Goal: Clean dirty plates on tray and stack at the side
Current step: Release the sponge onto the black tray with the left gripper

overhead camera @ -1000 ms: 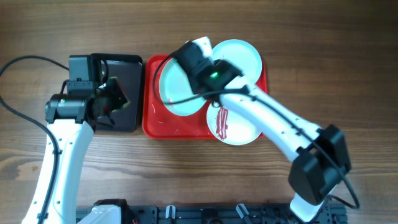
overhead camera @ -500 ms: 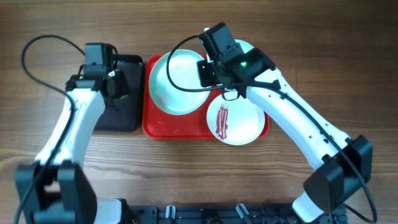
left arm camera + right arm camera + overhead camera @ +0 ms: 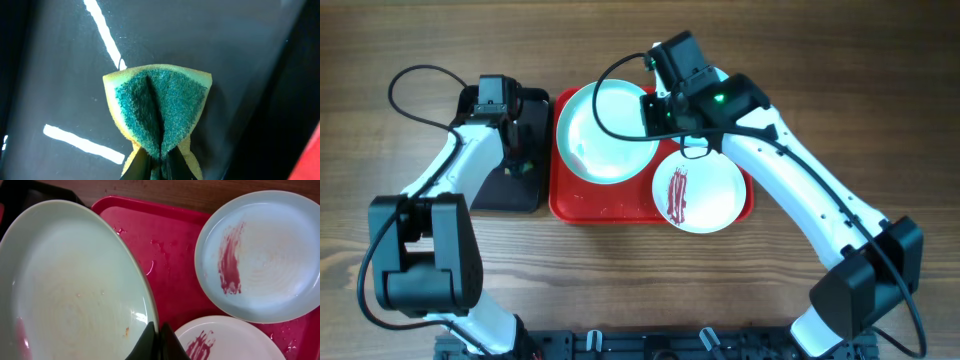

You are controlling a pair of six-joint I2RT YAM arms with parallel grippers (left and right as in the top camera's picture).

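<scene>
I should open my left gripper: the sponge would land on the black tray's flat bottom, clear of the rims.
My right gripper is shut on the rim of a pale mint plate, holding it tilted over the left half of the red tray; the plate shows from overhead too. A white plate with dark red streaks lies at the tray's front right. A second mint plate with a red smear lies at the back right, mostly hidden under my right arm from overhead. My left gripper is shut on a folded yellow-and-green sponge over the black tray.
The black tray lies just left of the red tray, their edges nearly touching. Bare wooden table surrounds both. Cables loop over the back left and over the held plate.
My left arm swung toward the back of the black tray, wrist now near its far edge. My right gripper shifted slightly, still holding the mint plate over the tray's left half.
</scene>
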